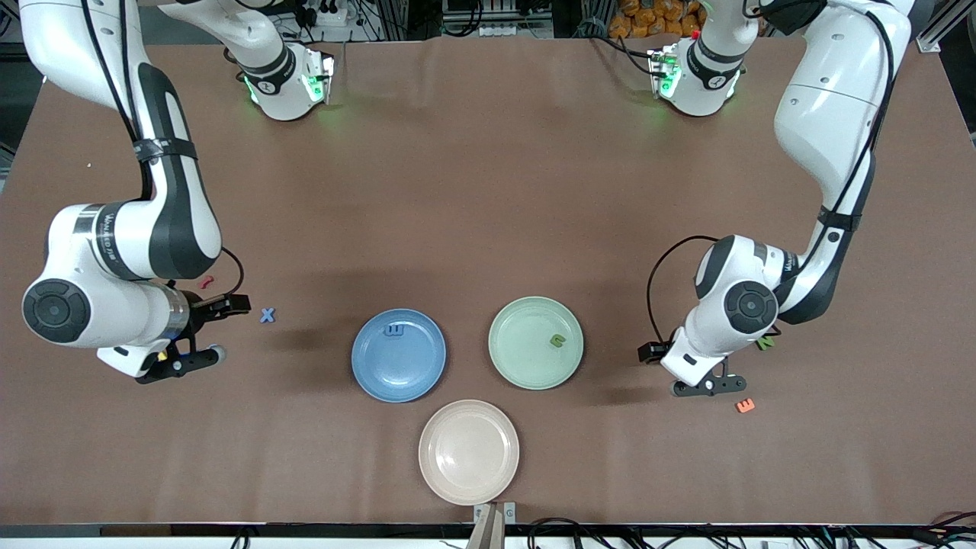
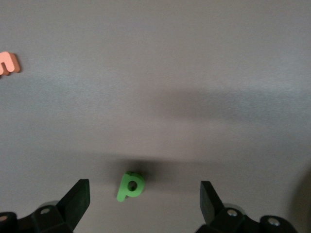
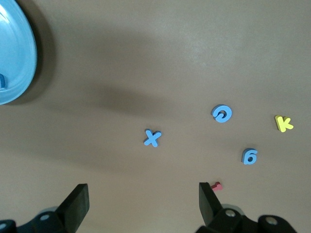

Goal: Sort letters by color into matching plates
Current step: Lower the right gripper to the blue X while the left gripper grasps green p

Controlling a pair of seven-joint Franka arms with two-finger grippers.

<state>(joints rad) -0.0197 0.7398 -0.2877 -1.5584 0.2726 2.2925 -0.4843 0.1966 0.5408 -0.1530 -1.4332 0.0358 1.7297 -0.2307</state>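
My left gripper's fingers still hover above the green letter p point(image 2: 125, 191), so it is too early to close on the letter. My left gripper goes lower first.
The blue plate point(image 1: 366, 374) holds one blue letter point(image 1: 395, 330). The mint green plate point(image 1: 518, 362) holds one green letter point(image 1: 559, 341). My left gripper point(image 1: 709, 385) is open over the table at the left arm's end; a green letter p point(image 2: 130, 186) lies on the table between its fingers point(image 2: 77, 196). Another green letter point(image 1: 765, 342) shows partly under the left arm. My right gripper point(image 1: 183, 362) is open and empty over the table at the right arm's end. A blue X point(image 1: 267, 315) lies beside it, and the right wrist view shows this X point(image 3: 152, 138), a blue round letter point(image 3: 222, 114) and a blue 6 point(image 3: 250, 156).
A beige-pink plate point(image 1: 468, 488) lies nearer the front camera than the two plates. An orange letter point(image 1: 745, 406) lies by the left gripper. A red letter point(image 1: 206, 281) and a yellow K point(image 3: 283, 123) lie near the right gripper.
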